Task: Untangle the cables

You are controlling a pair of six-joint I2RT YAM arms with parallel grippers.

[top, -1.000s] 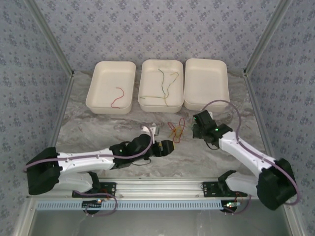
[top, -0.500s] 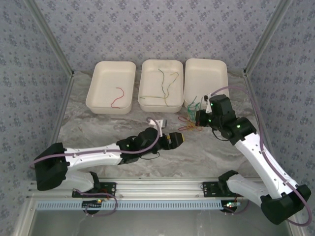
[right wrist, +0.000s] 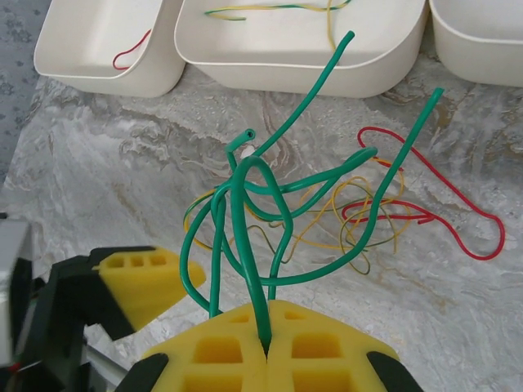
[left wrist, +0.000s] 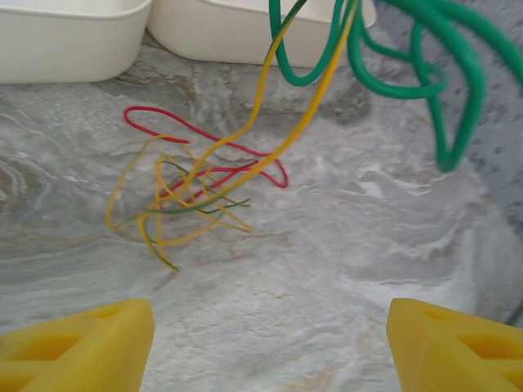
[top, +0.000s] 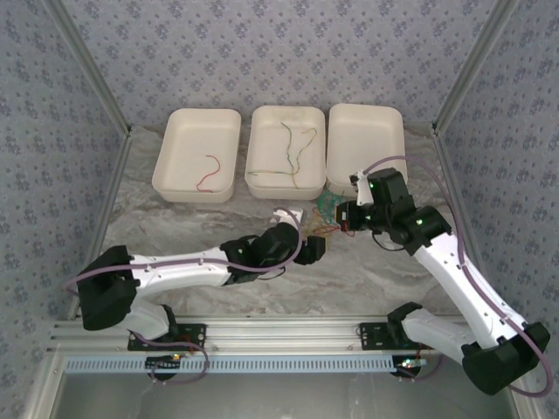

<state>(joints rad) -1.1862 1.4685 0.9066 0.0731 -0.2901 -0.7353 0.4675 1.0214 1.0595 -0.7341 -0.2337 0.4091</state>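
Note:
I should next grab the yellow cable pieces with my left gripper where they hang below the green cable loops. Then I will pull the yellow pieces free to untangle them.
A loose tangle of thin red and yellow cables (top: 316,225) lies on the marble table in front of the trays. Its red loop (right wrist: 433,208) and yellow strands (right wrist: 343,220) spread flat, with two yellow strands (left wrist: 270,106) rising up to the green loops. My right gripper (right wrist: 265,347) is shut on a bundle of green cables (right wrist: 245,204), which hangs lifted over the tangle. In the top view it (top: 346,215) sits just right of the tangle. My left gripper (left wrist: 270,351) is open and low over bare table, just short of the tangle (left wrist: 188,196), with nothing between its fingers.
Three white trays stand side by side at the back. The left tray (top: 188,140) holds a red cable (top: 208,172), the middle tray (top: 266,131) holds yellow-green cables (top: 290,148), and the right tray (top: 367,148) has nothing in it. Metal frame posts flank the table.
My right gripper has risen and swung back towards the trays, pulling the green cables up out of the tangle. My left arm has reached right and forward, up to the tangle.

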